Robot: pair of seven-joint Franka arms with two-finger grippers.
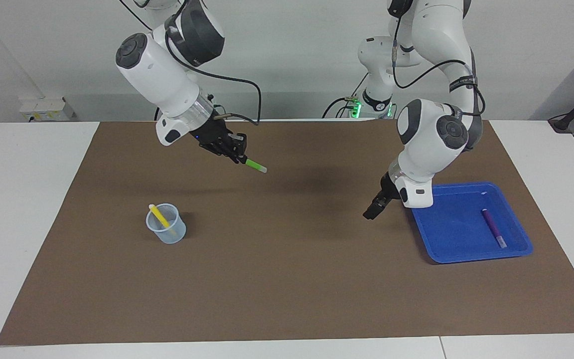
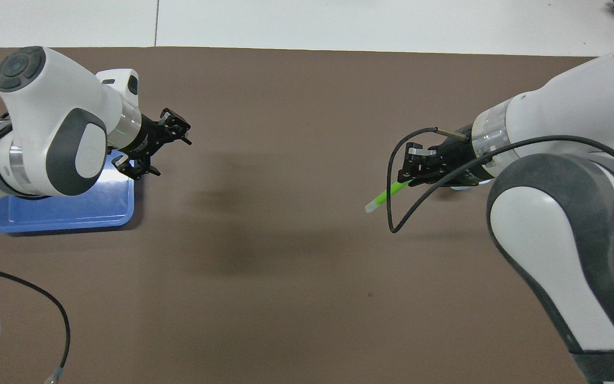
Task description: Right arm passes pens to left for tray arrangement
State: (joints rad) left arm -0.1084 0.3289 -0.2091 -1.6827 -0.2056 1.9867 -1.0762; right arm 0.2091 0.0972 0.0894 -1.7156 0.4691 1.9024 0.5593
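I should next grab the green pen with my left gripper by its bare pale-tipped end point(image 2: 380, 199), since my right gripper's fingers cover the pen's other end.
My right gripper point(image 1: 238, 156) is shut on one end of the green pen point(image 1: 256, 165), which it holds slanted in the air over the brown mat, its pale tip pointing toward the left arm's end. In the overhead view the same green pen point(image 2: 386, 198) sticks out of the right gripper point(image 2: 412, 177). My left gripper point(image 1: 369, 213) hangs open and empty over the mat just beside the blue tray point(image 1: 446, 249); its fingers stand wide apart in the overhead view point(image 2: 171, 156). The purple pen point(image 1: 494, 228) lies flat in the tray. The yellow pen point(image 1: 159, 215) leans in a small translucent cup point(image 1: 167, 232).
A brown mat point(image 1: 287, 279) covers the table between the two arms. White tabletop borders it at both ends. In the overhead view the left arm covers most of the tray point(image 2: 62, 216), and the right arm covers the cup.
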